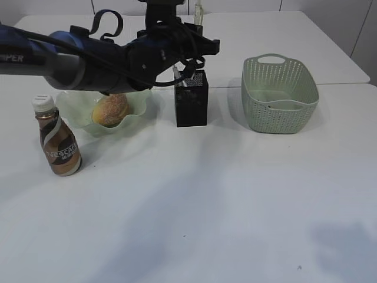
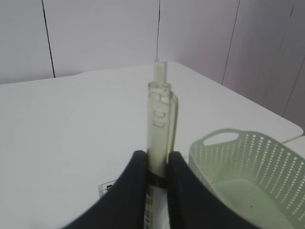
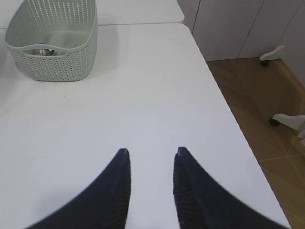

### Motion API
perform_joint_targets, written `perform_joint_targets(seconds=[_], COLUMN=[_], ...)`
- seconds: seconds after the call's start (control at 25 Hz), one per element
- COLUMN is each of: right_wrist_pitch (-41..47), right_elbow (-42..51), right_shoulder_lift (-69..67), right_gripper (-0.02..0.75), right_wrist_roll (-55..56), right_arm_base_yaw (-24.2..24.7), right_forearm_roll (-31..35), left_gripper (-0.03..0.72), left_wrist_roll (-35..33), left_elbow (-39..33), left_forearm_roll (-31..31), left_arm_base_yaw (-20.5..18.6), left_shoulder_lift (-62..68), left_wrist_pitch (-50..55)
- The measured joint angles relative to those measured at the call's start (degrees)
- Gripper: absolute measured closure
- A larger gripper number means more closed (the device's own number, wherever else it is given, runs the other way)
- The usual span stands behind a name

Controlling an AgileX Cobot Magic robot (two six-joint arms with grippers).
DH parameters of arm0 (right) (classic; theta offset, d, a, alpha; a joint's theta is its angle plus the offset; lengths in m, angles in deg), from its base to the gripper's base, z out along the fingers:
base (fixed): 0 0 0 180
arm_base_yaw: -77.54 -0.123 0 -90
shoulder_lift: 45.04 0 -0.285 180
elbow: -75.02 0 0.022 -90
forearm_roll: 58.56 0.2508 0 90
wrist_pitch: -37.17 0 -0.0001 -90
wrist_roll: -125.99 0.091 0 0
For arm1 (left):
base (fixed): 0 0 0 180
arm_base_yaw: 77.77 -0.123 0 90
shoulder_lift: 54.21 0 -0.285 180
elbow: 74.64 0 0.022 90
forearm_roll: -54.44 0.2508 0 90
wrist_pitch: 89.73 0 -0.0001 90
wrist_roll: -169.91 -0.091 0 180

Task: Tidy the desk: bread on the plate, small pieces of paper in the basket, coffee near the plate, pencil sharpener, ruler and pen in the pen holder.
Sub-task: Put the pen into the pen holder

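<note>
The pale pen (image 2: pixel 161 119) is still high above the black mesh holder, so it goes lower next, before my left gripper releases it.
My left gripper (image 1: pixel 199 29) reaches over the black mesh pen holder (image 1: pixel 191 100) and is shut on a pale translucent pen (image 2: pixel 161 119), which stands upright between its fingers. The ruler's (image 2: pixel 106 187) printed end shows just left of the fingers. The bread (image 1: pixel 111 110) lies in the wavy green plate (image 1: pixel 73 106), and the coffee (image 1: pixel 57 138) stands in front of the plate, to its left. The basket (image 1: pixel 278 94) sits right of the holder, with a few small dark pieces (image 3: pixel 45 51) showing through its handle cutout. My right gripper (image 3: pixel 151 152) hangs open over the bare desk (image 3: pixel 143 105). The pencil sharpener is out of view.
The desk's right edge (image 3: pixel 224 105) drops to a wooden floor with white caster legs (image 3: pixel 286 119). A second white table (image 1: pixel 283 41) stands behind, against a panelled wall.
</note>
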Motion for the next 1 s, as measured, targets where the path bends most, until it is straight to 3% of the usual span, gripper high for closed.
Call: perform_joint_targets(seconds=[0.36, 1.0], right_wrist_pitch=[0.00, -0.31], right_elbow=[0.00, 0.00], right_shoulder_lift=[0.00, 0.00], right_gripper=[0.477, 0.477], right_wrist_roll=[0.00, 0.00], right_arm_base_yaw=[0.00, 0.00], right_forearm_roll=[0.00, 0.00], left_gripper=[0.630, 0.630], left_wrist_roll=[0.11, 0.13], left_elbow=[7.22, 8.14], left_forearm_roll=[0.00, 0.00], left_arm_base_yaw=[0.04, -2.14], left_shoulder_lift=[6.20, 9.57], left_wrist_pitch=[2.55, 3.73])
